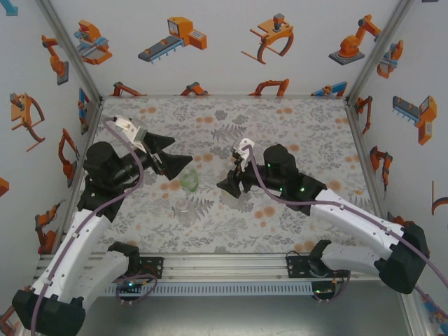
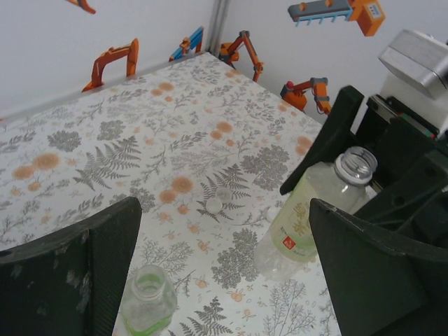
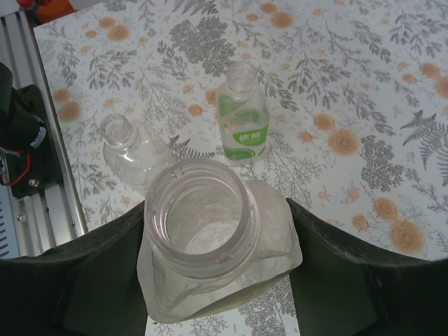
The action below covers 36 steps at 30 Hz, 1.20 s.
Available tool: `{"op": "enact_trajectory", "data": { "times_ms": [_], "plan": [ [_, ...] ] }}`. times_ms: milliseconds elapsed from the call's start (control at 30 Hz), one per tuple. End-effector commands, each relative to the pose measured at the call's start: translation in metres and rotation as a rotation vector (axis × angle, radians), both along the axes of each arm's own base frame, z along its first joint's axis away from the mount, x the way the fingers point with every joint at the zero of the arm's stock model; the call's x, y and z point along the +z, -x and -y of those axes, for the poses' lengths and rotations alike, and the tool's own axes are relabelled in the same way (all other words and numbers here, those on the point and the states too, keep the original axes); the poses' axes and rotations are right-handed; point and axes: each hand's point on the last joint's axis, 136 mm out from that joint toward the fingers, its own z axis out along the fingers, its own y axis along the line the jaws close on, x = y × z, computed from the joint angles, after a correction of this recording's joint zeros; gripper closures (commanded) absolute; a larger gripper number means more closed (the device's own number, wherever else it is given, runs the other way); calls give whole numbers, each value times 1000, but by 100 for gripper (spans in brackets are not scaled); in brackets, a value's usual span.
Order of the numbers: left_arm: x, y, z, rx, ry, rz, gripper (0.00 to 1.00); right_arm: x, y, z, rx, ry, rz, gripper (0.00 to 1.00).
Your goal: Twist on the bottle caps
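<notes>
I should grab the pale yellow bottle by its lower body with my left gripper. Its open neck then stays free for screwing on the cap.
My right gripper (image 3: 220,280) is shut on the pale yellow bottle (image 3: 203,217), which stands upright with its neck open. The green-tinted bottle (image 3: 243,119) and the colourless bottle (image 3: 129,147) stand uncapped just beyond it. From above, the green bottle (image 1: 190,180) sits between the two grippers and the colourless one (image 1: 184,210) is nearer the front. My left gripper (image 2: 224,280) hangs open above the table with nothing in it; the green bottle (image 2: 148,301) is by its left finger and the yellow bottle (image 2: 315,210) by its right. Three white bottle caps (image 2: 213,205) lie loose on the mat to the right of the green bottle.
The floral mat (image 1: 280,133) is walled in by white panels with orange robot stickers (image 1: 175,35). An aluminium rail (image 1: 224,266) with the arm mounts runs along the near edge. The rail (image 3: 42,182) lies close to the colourless bottle.
</notes>
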Motion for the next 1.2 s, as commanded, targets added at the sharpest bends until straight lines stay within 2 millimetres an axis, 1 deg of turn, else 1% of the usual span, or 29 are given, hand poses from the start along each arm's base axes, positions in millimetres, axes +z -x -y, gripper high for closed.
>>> {"op": "enact_trajectory", "data": {
  "times_ms": [0, 100, 167, 267, 400, 500, 600, 667, 767, 867, 933, 1033, 1100, 1167],
  "plan": [
    [9, 26, 10, -115, -29, 129, 3, 21, 1, 6, -32, -12, 5, 80],
    [9, 40, 18, -179, -50, 167, 3, 28, 3, 13, -51, 4, -1, 81],
    [8, 45, 22, -197, -65, 173, 3, 36, 4, 20, -71, 3, 2, 81],
    [4, 57, 30, -265, -92, 185, 3, 48, 8, 30, -93, -1, 13, 81],
    [-6, 74, 41, -349, -116, 222, 3, 68, 17, 44, -110, -39, 28, 82],
    [-11, 80, 47, -378, -109, 220, 3, 83, 26, 49, -94, -89, 24, 84],
    [-17, 89, 59, -429, -101, 223, 3, 95, 37, 49, -55, -142, 12, 85],
    [-17, 93, 69, -458, -85, 222, 3, 103, 43, 47, -25, -181, -2, 85],
    [-17, 103, 89, -523, -61, 222, 3, 113, 51, 42, 30, -232, -15, 86],
    [-21, 106, 110, -562, -69, 216, 3, 123, 60, 35, 100, -279, -8, 86],
    [-21, 108, 125, -596, -49, 201, 3, 128, 62, 33, 119, -304, -6, 86],
    [-20, 117, 144, -661, -42, 185, 1, 136, 63, 31, 133, -329, -2, 87],
    [-21, 118, 151, -659, -31, 193, 0, 140, 65, 30, 148, -342, 4, 88],
    [-20, 114, 154, -638, -15, 190, 1, 144, 65, 30, 149, -360, 0, 88]
  ]
}}
